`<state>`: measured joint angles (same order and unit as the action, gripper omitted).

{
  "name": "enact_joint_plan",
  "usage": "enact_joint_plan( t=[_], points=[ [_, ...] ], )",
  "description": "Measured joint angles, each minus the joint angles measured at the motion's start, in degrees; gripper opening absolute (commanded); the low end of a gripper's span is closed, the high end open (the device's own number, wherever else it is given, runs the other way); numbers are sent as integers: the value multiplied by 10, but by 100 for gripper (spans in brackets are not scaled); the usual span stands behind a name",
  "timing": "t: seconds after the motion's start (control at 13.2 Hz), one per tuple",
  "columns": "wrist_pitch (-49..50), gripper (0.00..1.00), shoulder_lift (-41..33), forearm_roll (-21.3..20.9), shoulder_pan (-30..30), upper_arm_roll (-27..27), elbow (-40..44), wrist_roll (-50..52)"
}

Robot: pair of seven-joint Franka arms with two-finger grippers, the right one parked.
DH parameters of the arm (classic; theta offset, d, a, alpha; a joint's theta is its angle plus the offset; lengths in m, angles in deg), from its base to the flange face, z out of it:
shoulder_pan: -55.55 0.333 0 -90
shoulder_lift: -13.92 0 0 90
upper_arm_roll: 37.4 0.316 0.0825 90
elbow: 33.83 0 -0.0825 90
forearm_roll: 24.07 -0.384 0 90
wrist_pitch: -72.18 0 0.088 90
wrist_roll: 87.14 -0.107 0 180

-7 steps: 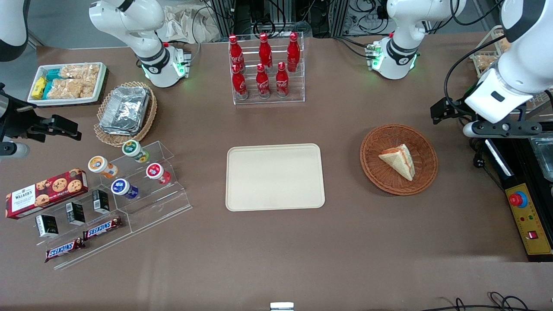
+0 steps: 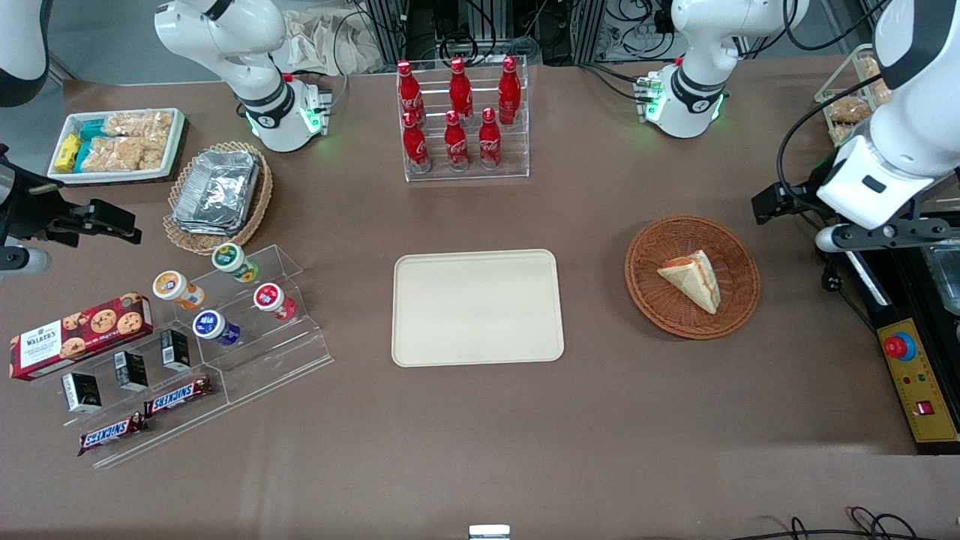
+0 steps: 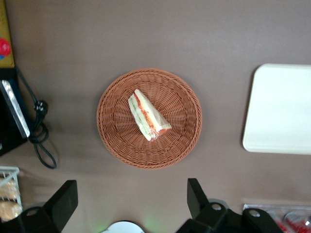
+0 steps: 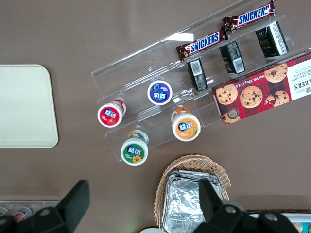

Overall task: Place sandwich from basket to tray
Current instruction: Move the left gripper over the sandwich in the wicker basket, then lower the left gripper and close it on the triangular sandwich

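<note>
Next, my left gripper takes hold of the sandwich [image 2: 694, 279] by its flat bread sides to place it onto the cream tray [image 2: 476, 307].
The sandwich [image 2: 694, 279] [image 3: 147, 116], a pale triangular wedge with orange and green filling at its edge, lies in the round reddish-brown wicker basket [image 2: 651, 300] [image 3: 116, 141]. The cream tray [image 2: 476, 307] [image 3: 282, 111] sits bare at the table's middle, beside the basket toward the parked arm's end. My left gripper [image 2: 877, 234] [image 3: 131, 198] hangs high over the table beside the basket, toward the working arm's end. It is open, its fingers [image 3: 65, 200] wide apart with nothing between them, and it is well clear of the sandwich.
A yellow control box [image 2: 915, 379] with a red button and a black cable [image 3: 41, 141] lie by the basket at the working arm's end. A rack of red cola bottles [image 2: 459, 120] stands farther from the camera than the tray. A snack stand [image 2: 210, 330] and a foil-container basket [image 2: 217, 195] are at the parked arm's end.
The left arm's wrist has shifted slightly toward the working arm's end, and the gripper sits a little nearer the front camera. Sandwich, basket and tray have not moved.
</note>
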<state>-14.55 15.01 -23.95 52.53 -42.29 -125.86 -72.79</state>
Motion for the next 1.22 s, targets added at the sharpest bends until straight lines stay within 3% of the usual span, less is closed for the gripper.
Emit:
enact_joint_plan(
  t=[0.3,0.68,1.22],
  points=[
    [-64,100,-4,0,9,2,-47,171],
    [-299,100,-71,0,9,0,-289,329],
    [-506,100,-61,2,9,0,-470,377]
  ],
)
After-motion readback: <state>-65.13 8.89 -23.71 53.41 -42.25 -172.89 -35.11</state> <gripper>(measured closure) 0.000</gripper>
